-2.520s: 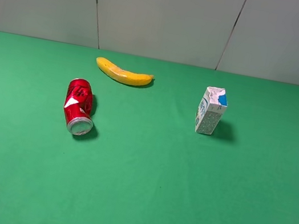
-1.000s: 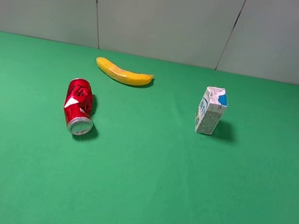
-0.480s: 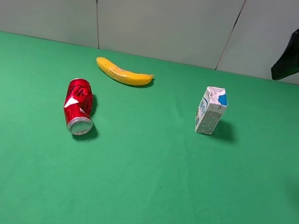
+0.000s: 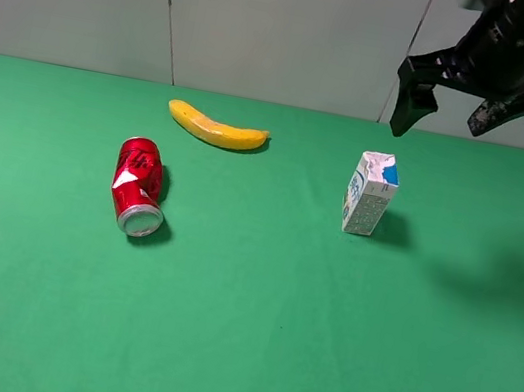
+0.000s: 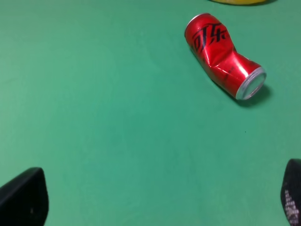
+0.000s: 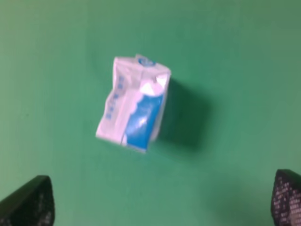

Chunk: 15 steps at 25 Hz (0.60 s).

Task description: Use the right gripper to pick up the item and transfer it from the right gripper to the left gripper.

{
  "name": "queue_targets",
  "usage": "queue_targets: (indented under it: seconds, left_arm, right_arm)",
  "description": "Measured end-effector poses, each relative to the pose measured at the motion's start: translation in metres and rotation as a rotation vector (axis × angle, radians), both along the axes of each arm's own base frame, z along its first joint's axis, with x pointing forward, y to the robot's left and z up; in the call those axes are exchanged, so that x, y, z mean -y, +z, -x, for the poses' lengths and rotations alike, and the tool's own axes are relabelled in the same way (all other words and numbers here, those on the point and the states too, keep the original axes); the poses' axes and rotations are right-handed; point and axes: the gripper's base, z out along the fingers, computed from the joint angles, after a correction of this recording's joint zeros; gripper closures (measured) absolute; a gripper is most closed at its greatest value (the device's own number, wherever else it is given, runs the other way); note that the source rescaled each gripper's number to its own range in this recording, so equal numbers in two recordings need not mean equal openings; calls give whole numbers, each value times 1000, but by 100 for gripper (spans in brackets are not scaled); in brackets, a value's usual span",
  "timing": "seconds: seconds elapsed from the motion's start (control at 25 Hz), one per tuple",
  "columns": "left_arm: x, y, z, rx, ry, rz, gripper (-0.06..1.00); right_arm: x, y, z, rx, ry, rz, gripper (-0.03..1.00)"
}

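Observation:
The milk carton's bottom end (image 4: 359,224) should stay free for the left gripper, so the robot's right gripper will next grab the milk carton by its upper half (image 4: 375,182).
The milk carton (image 4: 370,194), white with blue marks and a flat top, stands upright on the green table at the right of the middle. My right gripper (image 4: 451,104) hangs open high above and behind it, fingers spread wide. The right wrist view looks down on the carton (image 6: 135,104), somewhat blurred, between the two black fingertips (image 6: 28,203) at the frame corners. My left gripper is out of the exterior view; its wrist view shows two spread black fingertips (image 5: 23,200) over the table with the red can and the edge of the banana, empty.
A dented red soda can (image 4: 138,185) lies on its side at the left and also shows in the left wrist view (image 5: 222,55). A yellow banana (image 4: 216,129) lies behind it. A grey panelled wall stands behind the table.
My right arm has come in from the right edge and swung left, now above the carton. The carton, can and banana have not moved.

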Motion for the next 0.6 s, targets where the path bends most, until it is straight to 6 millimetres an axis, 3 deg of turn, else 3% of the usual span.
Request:
queue_targets:
  seconds: [0.24, 0.6]
  left_arm:
    - [0, 0, 0, 0, 0, 0, -3]
    - [0, 0, 0, 0, 0, 0, -3]
  right_arm:
    - [-11, -28, -29, -68, -8, 13, -3]
    - [-22, -85, -50, -203, -18, 16, -3]
